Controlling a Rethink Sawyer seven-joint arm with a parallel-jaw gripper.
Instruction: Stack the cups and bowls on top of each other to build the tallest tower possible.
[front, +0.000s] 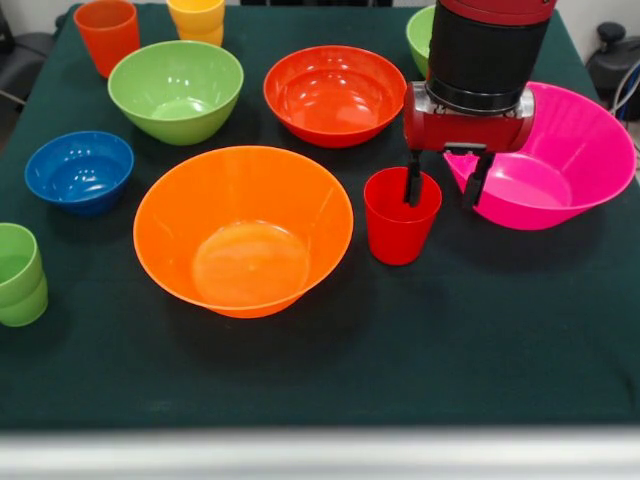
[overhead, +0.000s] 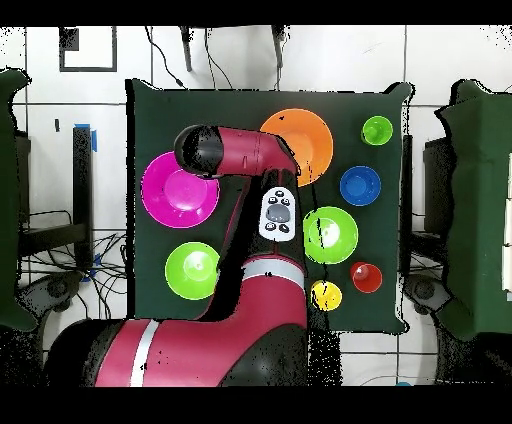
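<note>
My gripper grabs the red cup by its rim (front: 434, 208) next, to start the tower inside the orange bowl (front: 243, 230).
My gripper (front: 445, 185) is open and reaches down at the red cup (front: 400, 222). One finger (front: 413, 180) is inside the cup and the other (front: 478, 180) is outside its rim, in front of the large pink bowl (front: 575, 150). To the cup's left stands the large orange bowl (front: 243, 230), upright and holding nothing. The small blue bowl (front: 79, 170) is at the left, with one light green cup (front: 20, 275) nearer the front. In the overhead view the arm's wrist (overhead: 200, 150) hides the red cup. No tower shows in either view.
Along the back stand a green bowl (front: 176, 90), a red-orange bowl (front: 335, 95), an orange cup (front: 107, 35), a yellow cup (front: 197, 18), and a second green bowl (front: 420, 35) partly behind the arm. Bare green cloth (front: 400, 350) covers the table's front.
</note>
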